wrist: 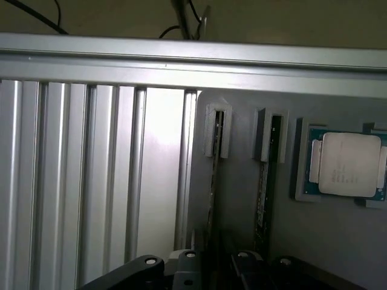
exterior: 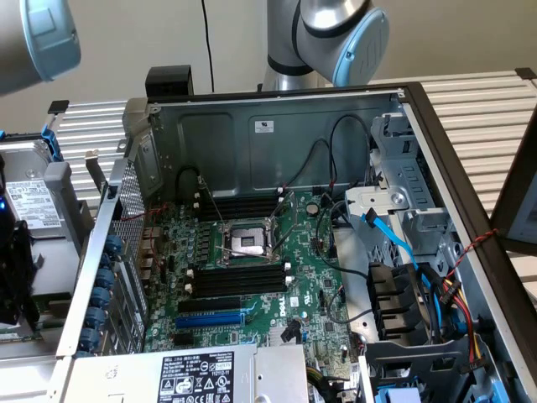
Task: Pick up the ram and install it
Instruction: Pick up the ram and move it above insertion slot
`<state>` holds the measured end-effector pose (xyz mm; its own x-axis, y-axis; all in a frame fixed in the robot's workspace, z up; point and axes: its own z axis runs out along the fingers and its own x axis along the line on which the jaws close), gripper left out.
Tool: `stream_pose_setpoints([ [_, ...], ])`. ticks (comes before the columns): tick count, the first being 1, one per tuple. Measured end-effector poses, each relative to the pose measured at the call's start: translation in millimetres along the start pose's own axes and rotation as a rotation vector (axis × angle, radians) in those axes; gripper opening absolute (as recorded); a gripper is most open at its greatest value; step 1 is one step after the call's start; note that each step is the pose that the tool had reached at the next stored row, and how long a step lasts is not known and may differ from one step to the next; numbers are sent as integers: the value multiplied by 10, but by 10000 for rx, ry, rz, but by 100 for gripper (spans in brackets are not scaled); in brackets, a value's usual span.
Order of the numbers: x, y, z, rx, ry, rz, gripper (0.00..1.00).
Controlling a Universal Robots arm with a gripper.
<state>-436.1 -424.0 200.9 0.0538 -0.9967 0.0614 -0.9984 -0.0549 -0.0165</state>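
Note:
My gripper grabs the nearer ram by its bare middle [wrist: 210, 232] next, where both its sides stand free, since the grey holder wraps the nearer ram's end.
Two ram sticks stand on edge in grey holders on a grey tray [wrist: 242, 199]. The nearer ram [wrist: 212, 181] runs straight down between my gripper's [wrist: 215, 264] fingers, and the other ram [wrist: 264, 187] stands beside it. The gripper is open, one finger [wrist: 188, 261] on each side of the nearer stick, with a gap to it. In the exterior view the open computer case shows the motherboard [exterior: 252, 277] with black slots [exterior: 239, 281] beside the CPU socket [exterior: 247, 243]; no stick shows in them.
A processor chip [wrist: 349, 166] lies in its own holder on the tray. Ribbed aluminium table [wrist: 91, 181] lies beside the tray. In the case, cables [exterior: 403, 252], a drive cage [exterior: 411, 193] and the power supply [exterior: 201, 374] ring the motherboard. An arm joint [exterior: 336, 34] hangs over the case's back wall.

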Motion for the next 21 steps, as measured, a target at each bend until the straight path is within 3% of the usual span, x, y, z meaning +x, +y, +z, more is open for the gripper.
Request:
stream_pose_setpoints([
  [5,0,0,0,0,1,0,22],
  [6,0,0,0,1,-1,1,16],
  [8,0,0,0,0,-1,0,13],
  [21,0,0,0,0,0,0,13],
])
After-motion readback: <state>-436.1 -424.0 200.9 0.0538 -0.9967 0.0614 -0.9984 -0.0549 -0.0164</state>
